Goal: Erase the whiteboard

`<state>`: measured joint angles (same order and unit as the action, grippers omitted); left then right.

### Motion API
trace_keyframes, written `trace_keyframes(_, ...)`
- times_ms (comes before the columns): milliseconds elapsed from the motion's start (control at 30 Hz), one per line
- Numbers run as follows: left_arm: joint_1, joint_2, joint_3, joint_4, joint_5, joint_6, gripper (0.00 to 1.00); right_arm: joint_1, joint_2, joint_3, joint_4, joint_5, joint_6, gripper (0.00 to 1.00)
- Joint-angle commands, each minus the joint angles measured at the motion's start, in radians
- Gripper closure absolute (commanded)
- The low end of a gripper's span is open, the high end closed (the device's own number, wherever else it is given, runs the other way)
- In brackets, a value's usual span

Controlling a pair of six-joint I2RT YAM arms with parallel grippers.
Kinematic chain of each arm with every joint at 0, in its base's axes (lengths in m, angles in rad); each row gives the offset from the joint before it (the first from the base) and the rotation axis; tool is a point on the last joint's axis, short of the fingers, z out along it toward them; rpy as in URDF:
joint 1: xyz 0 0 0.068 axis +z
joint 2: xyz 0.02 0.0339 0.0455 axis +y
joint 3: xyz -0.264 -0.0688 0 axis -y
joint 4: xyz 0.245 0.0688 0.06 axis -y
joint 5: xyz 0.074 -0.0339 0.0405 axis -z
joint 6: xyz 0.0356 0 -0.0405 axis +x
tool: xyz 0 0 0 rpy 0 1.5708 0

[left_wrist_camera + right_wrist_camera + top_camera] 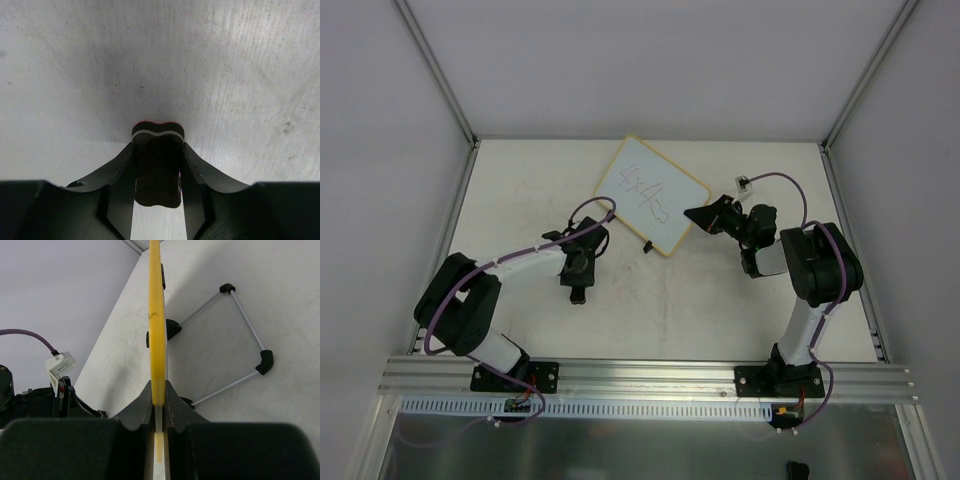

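Observation:
The black eraser block [578, 294] [157, 167] would come up with the left gripper if it lifted now, because both fingers are shut against the block's sides.
The whiteboard [652, 195] is tilted at the back middle of the table and has red writing on its white face. My right gripper [692, 214] is shut on its right edge. In the right wrist view the tan frame [157, 325] runs edge-on out of the closed gripper [158, 396], so the board's face is hidden there. My left gripper [578, 288] is left of the board and apart from it, pointing at the table. It is shut on a small black eraser block [157, 167], held just above the bare table.
A thin metal wire stand [246, 320] with black corner joints sticks out behind the board. A black foot [648, 247] shows at the board's near edge. White enclosure walls surround the table [720, 310]. A purple cable [775, 178] loops by the right arm.

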<state>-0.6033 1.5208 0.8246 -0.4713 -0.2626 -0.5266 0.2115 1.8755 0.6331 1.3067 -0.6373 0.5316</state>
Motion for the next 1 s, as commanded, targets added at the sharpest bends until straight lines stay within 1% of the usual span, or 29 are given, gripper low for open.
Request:
trace_keyframes(0, -0.012, 0.003, 0.042, -0.04, -0.026, 0.014, 0.8, 0.003, -0.003, 0.005, 0.226, -0.021, -0.021, 1.0)
trace_keyframes(133, -0.01, -0.04, 0.079, -0.044, -0.027, 0.025, 0.78, 0.003, -0.004, 0.005, 0.226, -0.021, -0.019, 1.0)
trace_keyframes(233, -0.01, -0.091, 0.128, -0.043, -0.047, 0.051, 0.77, 0.003, 0.002, 0.013, 0.226, -0.028, -0.013, 1.0)
trace_keyframes(267, -0.01, -0.102, 0.145, -0.043, -0.078, 0.059, 0.78, 0.002, 0.004, 0.014, 0.226, -0.028, -0.007, 1.0)
trace_keyframes(300, -0.01, -0.119, 0.165, -0.041, -0.093, 0.082, 0.78, 0.002, 0.002, 0.014, 0.226, -0.027, -0.007, 1.0)
trace_keyframes(400, -0.004, -0.119, 0.263, -0.04, -0.167, 0.117, 0.85, 0.002, 0.002, 0.016, 0.226, -0.03, -0.007, 1.0)
trace_keyframes(433, 0.003, -0.11, 0.328, -0.036, -0.165, 0.128, 0.87, 0.003, 0.002, 0.016, 0.226, -0.029, -0.008, 1.0)
trace_keyframes(467, 0.016, -0.094, 0.368, -0.036, -0.149, 0.138, 0.9, 0.003, 0.002, 0.014, 0.226, -0.03, -0.01, 1.0)
trace_keyframes(500, 0.032, -0.052, 0.414, -0.036, -0.065, 0.166, 0.91, 0.005, 0.002, 0.016, 0.226, -0.029, -0.009, 1.0)
trace_keyframes(533, 0.069, -0.028, 0.504, -0.038, -0.022, 0.174, 0.93, 0.005, 0.004, 0.016, 0.226, -0.028, -0.008, 1.0)
trace_keyframes(567, 0.086, -0.008, 0.545, -0.036, 0.015, 0.178, 0.98, 0.006, 0.004, 0.017, 0.226, -0.028, -0.007, 1.0)
trace_keyframes(600, 0.102, 0.036, 0.585, -0.036, 0.048, 0.181, 0.99, 0.005, 0.005, 0.02, 0.226, -0.028, -0.005, 1.0)
trace_keyframes(633, 0.126, 0.061, 0.661, -0.038, 0.081, 0.183, 1.0, 0.006, 0.007, 0.019, 0.226, -0.028, -0.005, 1.0)
trace_keyframes(700, 0.143, 0.134, 0.732, -0.036, 0.098, 0.2, 1.0, 0.006, 0.007, 0.019, 0.227, -0.028, -0.004, 1.0)
trace_keyframes(733, 0.154, 0.16, 0.799, -0.038, 0.103, 0.209, 1.0, 0.008, 0.005, 0.017, 0.226, -0.03, -0.005, 1.0)
trace_keyframes(833, 0.169, 0.269, 0.907, -0.036, 0.112, 0.232, 1.0, 0.008, 0.001, 0.016, 0.226, -0.03, -0.007, 1.0)
trace_keyframes(867, 0.177, 0.292, 0.924, -0.035, 0.149, 0.234, 1.0, 0.009, 0.002, 0.017, 0.226, -0.029, -0.005, 1.0)
trace_keyframes(900, 0.192, 0.333, 0.941, -0.027, 0.164, 0.228, 1.0, 0.012, 0.005, 0.017, 0.227, -0.03, -0.005, 1.0)
trace_keyframes(967, 0.198, 0.369, 0.972, -0.003, 0.187, 0.226, 1.0, 0.014, 0.007, 0.022, 0.226, -0.032, -0.008, 1.0)
